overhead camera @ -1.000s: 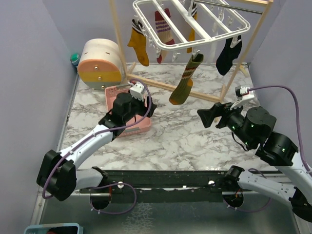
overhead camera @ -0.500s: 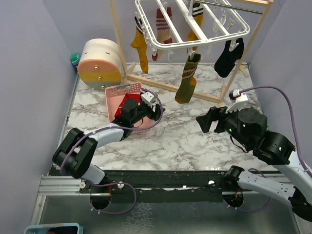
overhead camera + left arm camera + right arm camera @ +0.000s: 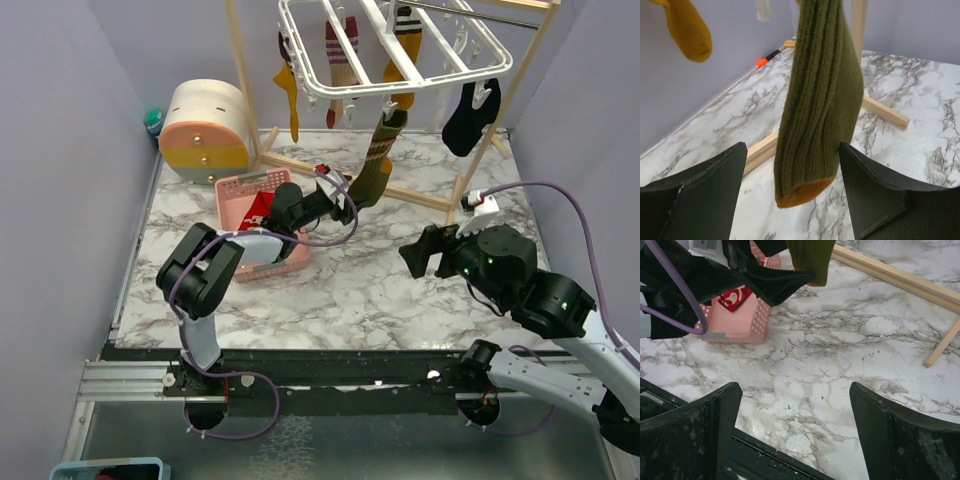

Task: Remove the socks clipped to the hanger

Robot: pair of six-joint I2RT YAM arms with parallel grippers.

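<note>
I will next use my left gripper to hold the olive green sock by its hanging toe end (image 3: 365, 190) (image 3: 808, 172). The clipped top then stays free, so the sock can be unclipped and removed.
The white hanger (image 3: 400, 50) hangs at the top from the wooden rack. Clipped to it are a mustard sock (image 3: 291, 90), a red striped sock (image 3: 340, 62), an olive green sock (image 3: 375, 165) and a black sock (image 3: 470, 112). My left gripper (image 3: 352, 195) is open, its fingers either side of the olive sock's toe (image 3: 812, 140), apart from it. A mustard sock (image 3: 687, 30) hangs at that view's upper left. My right gripper (image 3: 420, 250) is open and empty over the marble table (image 3: 840, 355).
A pink basket (image 3: 262, 225) holding a red sock (image 3: 735, 296) sits left of centre. A round wooden drawer box (image 3: 205, 130) stands at the back left. The wooden rack's base bars (image 3: 420, 195) cross the back of the table, with purple walls around.
My left gripper has swung from over the pink basket to the right and back, up to the olive sock's toe. My right gripper has drifted slightly left. The hanger has swayed.
</note>
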